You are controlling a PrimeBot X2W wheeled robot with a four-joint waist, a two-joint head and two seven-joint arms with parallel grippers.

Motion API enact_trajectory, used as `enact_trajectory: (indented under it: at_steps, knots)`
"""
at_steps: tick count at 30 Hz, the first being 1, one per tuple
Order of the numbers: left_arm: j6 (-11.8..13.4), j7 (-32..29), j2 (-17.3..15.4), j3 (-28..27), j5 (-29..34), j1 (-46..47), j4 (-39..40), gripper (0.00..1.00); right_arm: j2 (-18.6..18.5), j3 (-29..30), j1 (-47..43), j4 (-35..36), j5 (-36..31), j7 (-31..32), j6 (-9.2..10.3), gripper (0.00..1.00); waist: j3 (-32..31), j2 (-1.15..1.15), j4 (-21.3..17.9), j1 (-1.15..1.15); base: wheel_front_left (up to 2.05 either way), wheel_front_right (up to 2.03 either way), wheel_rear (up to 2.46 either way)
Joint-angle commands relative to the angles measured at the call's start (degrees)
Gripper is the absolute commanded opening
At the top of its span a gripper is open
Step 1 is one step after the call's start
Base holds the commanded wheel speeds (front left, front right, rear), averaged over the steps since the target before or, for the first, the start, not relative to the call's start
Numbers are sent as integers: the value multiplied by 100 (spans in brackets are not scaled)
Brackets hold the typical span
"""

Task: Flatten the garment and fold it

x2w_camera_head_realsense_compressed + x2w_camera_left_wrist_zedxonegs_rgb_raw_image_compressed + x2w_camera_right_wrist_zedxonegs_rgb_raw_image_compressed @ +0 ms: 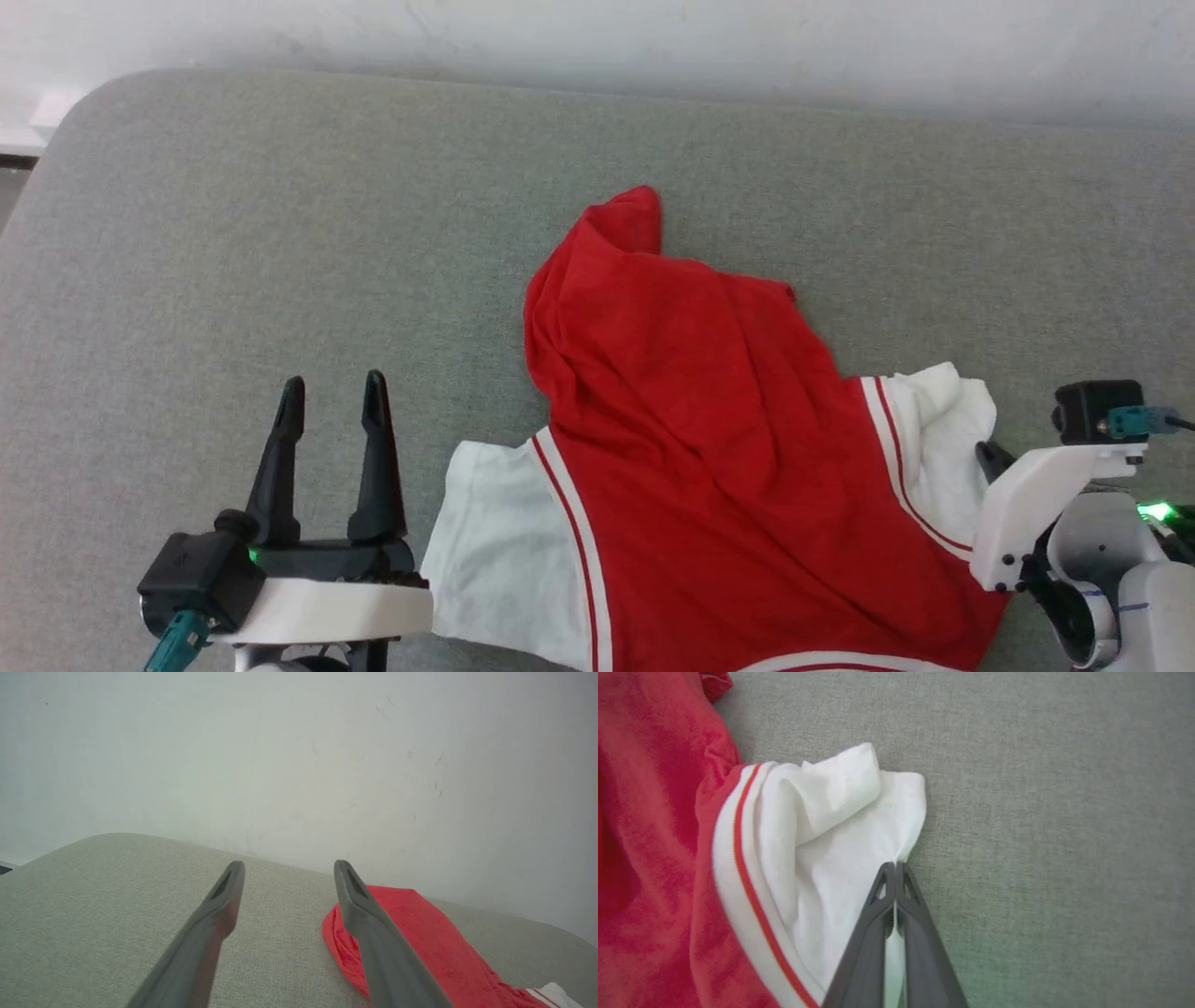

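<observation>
Next, my left gripper reaches the T-shirt and grabs the edge of its free white sleeve, which sticks out slack beside the bunched red body (695,426).
The garment (691,429) is a red T-shirt with white sleeve ends, lying crumpled on the grey cushion, its red body bunched toward a peak at the back. My right gripper (895,865) is shut on the edge of the white right sleeve (840,835), with a sliver of white cloth pinched between its fingers. In the head view that gripper (988,455) sits at the sleeve's right edge. My left gripper (331,397) stands open over bare cushion, just left of the white left sleeve (504,551). The left wrist view shows its open fingers (373,933) with red cloth (420,942) behind the right one.
The grey cushion (233,233) spreads wide to the left and behind the shirt. A pale wall (653,37) runs along its far edge. The cushion's rounded corner is at the far left.
</observation>
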State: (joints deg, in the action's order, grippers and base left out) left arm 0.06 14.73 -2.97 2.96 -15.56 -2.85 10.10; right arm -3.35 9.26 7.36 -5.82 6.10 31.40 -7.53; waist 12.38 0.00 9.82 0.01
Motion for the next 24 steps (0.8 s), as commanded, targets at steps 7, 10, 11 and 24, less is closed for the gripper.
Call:
enact_trajectory:
  at_steps: [7,10,11,24]
  knots:
    - [28,27,9,1,48,-125,-29,100,-31,602,-412,679,-19,-315,4,0,-340,0,-362,-1,0,0,0]
    - [25,27,9,2,59,-174,-33,100,3,879,-837,945,-1,-320,4,0,-400,0,-450,-1,0,0,0]
    - [25,27,9,1,65,-186,-33,100,15,962,-984,991,26,-311,4,0,-410,0,-473,-1,0,0,0]
    - [-38,27,9,12,127,-347,-176,100,45,1068,-1654,596,380,-890,4,100,-614,0,-534,-1,0,0,0]
